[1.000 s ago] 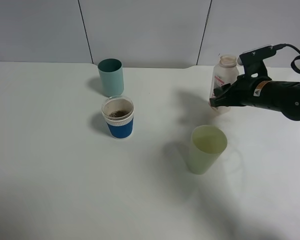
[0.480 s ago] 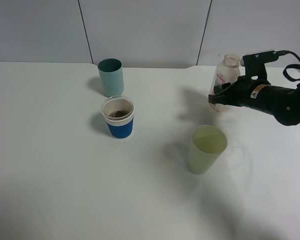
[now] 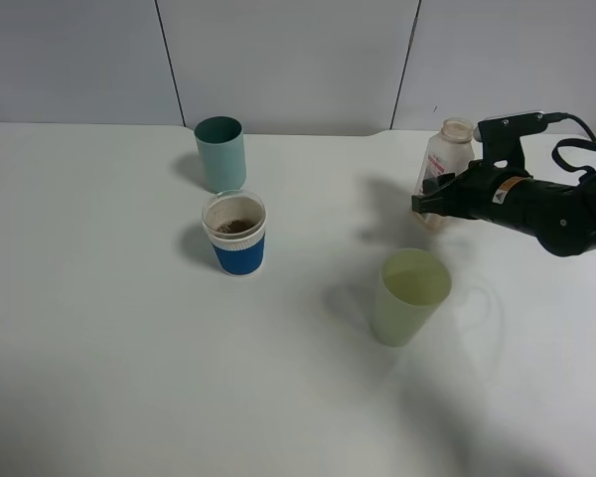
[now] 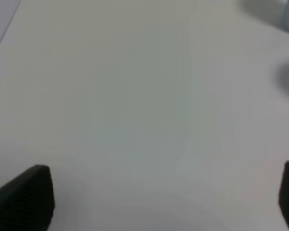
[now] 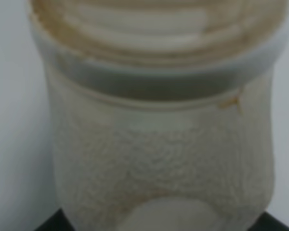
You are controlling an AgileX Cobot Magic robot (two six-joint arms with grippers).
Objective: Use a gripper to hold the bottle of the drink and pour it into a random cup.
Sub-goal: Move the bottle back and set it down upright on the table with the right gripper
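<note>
The bottle's lower edge is touching the table, so I should open my right gripper now. The bottle would stay standing.
The bottle is small, translucent and whitish with a pink-and-white label. It is at the back right of the table, roughly upright. My right gripper is shut on its lower body. In the right wrist view the bottle fills the frame, brown-stained inside, with black fingers at its sides. The cup, white with a blue sleeve, stands left of centre and holds brown drink. My left gripper is open over bare table and does not show in the exterior high view.
A teal cup stands behind the blue-sleeved cup. A pale yellow-green cup stands in front of the bottle, close under my right arm. The white table ends at a grey wall behind.
My right gripper has shifted slightly and sunk a little with the bottle in it. The cups have not moved.
</note>
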